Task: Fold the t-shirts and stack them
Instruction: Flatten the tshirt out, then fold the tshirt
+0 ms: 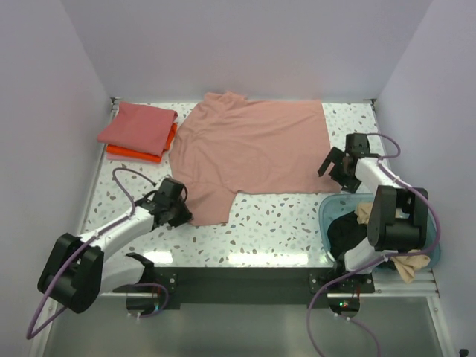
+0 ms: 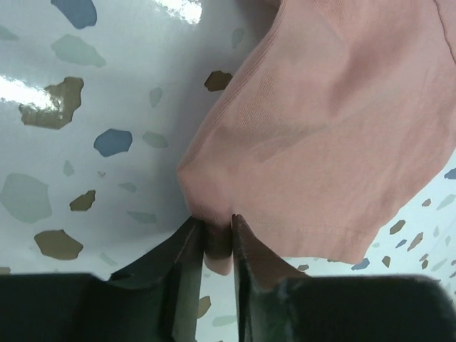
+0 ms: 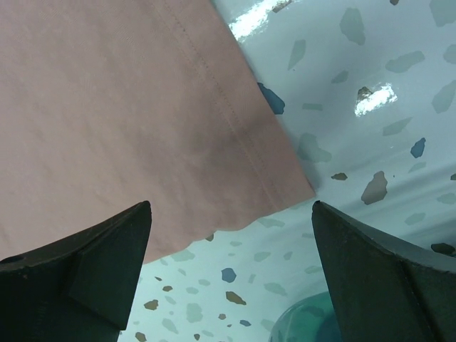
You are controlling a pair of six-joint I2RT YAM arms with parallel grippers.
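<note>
My open fingers are still above the hem corner point(image 1: 334, 188) point(image 3: 291, 192), which lies flat, so my right gripper lowers first and only then closes on the hem corner.
A dusty pink t-shirt point(image 1: 253, 145) lies spread across the back of the table. My left gripper point(image 1: 178, 212) is shut on the edge of its near left sleeve; in the left wrist view a fold of pink cloth point(image 2: 335, 128) is pinched between the jaws of the left gripper point(image 2: 217, 228). My right gripper point(image 1: 335, 165) stands open at the shirt's right hem corner point(image 3: 107, 107), with nothing between the jaws of the right gripper point(image 3: 231, 210). A folded coral red t-shirt point(image 1: 137, 126) rests on a folded orange t-shirt point(image 1: 130, 155) at the back left.
A translucent blue tub point(image 1: 335, 216) sits at the near right under the right arm, holding a black t-shirt point(image 1: 346, 230) and a tan t-shirt point(image 1: 409, 266) that hangs over its edge. The tub's rim point(image 3: 306, 320) shows below the right jaws. Side walls close in the table.
</note>
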